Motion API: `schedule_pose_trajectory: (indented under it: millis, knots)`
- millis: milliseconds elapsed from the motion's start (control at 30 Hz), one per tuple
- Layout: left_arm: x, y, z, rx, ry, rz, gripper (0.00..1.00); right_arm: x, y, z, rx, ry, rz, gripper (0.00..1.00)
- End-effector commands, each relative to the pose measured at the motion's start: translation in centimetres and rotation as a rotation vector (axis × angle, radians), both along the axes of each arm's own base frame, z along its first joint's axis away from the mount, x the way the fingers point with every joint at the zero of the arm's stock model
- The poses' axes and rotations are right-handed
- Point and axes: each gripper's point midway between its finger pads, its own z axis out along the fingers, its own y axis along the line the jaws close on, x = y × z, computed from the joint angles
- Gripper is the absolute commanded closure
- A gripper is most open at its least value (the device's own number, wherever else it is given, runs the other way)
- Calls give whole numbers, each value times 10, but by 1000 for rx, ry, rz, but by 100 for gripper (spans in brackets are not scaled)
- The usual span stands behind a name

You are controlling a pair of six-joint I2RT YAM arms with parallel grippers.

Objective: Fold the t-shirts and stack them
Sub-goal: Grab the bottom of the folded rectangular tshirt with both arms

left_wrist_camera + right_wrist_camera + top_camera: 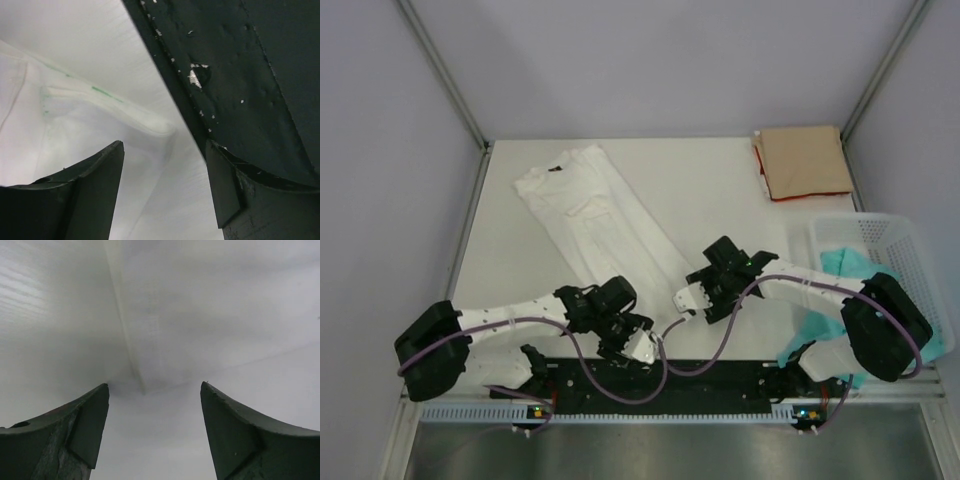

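Note:
I need to close my right gripper now. It would hold the white t-shirt's corner, because the tip of the corner is just between my fingers.
A white t-shirt (595, 215), folded lengthways into a long strip, lies diagonally across the table from back left toward the near middle. No print shows on it. A tan t-shirt (807, 160) with a red edge lies folded at the back right. My left gripper (638, 345) is open, low by the strip's near end; its wrist view shows the gripper (165, 145) over a hem corner of the white shirt (90, 130). My right gripper (682, 300) is open by the strip's near right corner; its wrist view shows the gripper (154, 385) just short of the shirt's corner (200, 305).
A white mesh basket (895, 240) holding teal cloth (845, 265) stands at the right edge. The black base plate (240, 75) at the table's near edge is close beside my left gripper. Grey walls and metal posts close in the back and sides.

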Motion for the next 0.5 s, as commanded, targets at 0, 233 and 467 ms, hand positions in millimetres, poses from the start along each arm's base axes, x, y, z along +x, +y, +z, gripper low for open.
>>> schedule_pose_trajectory:
  millis: [0,233,467]
  knots:
    - [-13,3,-8,37,0,-74,30,18,18,4,16,-66,56,28]
    - [11,-3,-24,104,-49,17,59,5,15,-5,-6,-20,68,68]
    - [20,-1,-15,140,-65,86,100,0,17,1,6,-8,64,100]
